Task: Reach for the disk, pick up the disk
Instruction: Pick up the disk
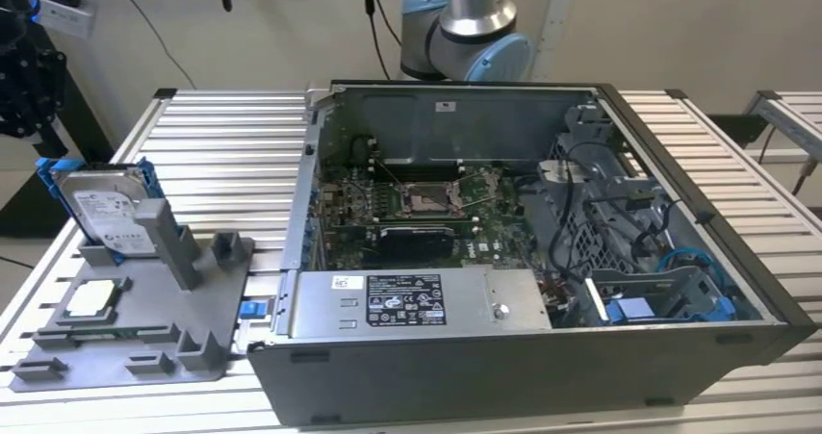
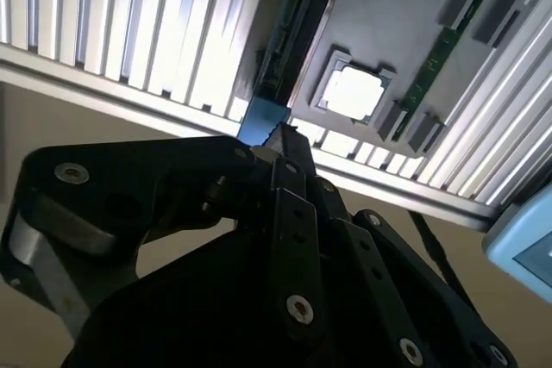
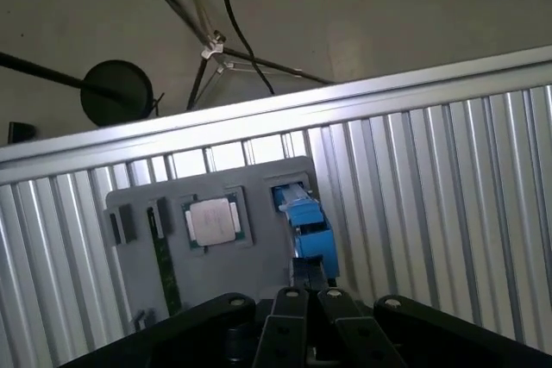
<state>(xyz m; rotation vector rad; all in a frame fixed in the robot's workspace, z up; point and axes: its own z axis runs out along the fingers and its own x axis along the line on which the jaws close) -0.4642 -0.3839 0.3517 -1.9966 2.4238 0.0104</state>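
I should next grab the disk by the upper end of its blue bracket (image 1: pixel 100 166) with my gripper, because the sides of the grey holder hug the disk's lower end.
The disk (image 1: pixel 106 211) stands on edge in a grey holder (image 1: pixel 141 343) at the exterior view's left. It is a silver drive with a white label in a bright blue bracket. Both wrist views look down on it edge-on, with the disk (image 2: pixel 291 36) dark and thin and its blue bracket (image 3: pixel 308 226) facing the camera. My gripper (image 2: pixel 280 137) hangs above it, apart from it, and its black fingers meet at the tips. In the first wrist view my gripper (image 3: pixel 309 280) sits just over the bracket's end, holding nothing.
A small square silver chip (image 1: pixel 96 299) lies in the same holder beside the disk. An open computer case (image 1: pixel 514 261) takes up the middle of the ribbed metal table (image 1: pixel 218 136). The table edge and the floor run close by the holder.
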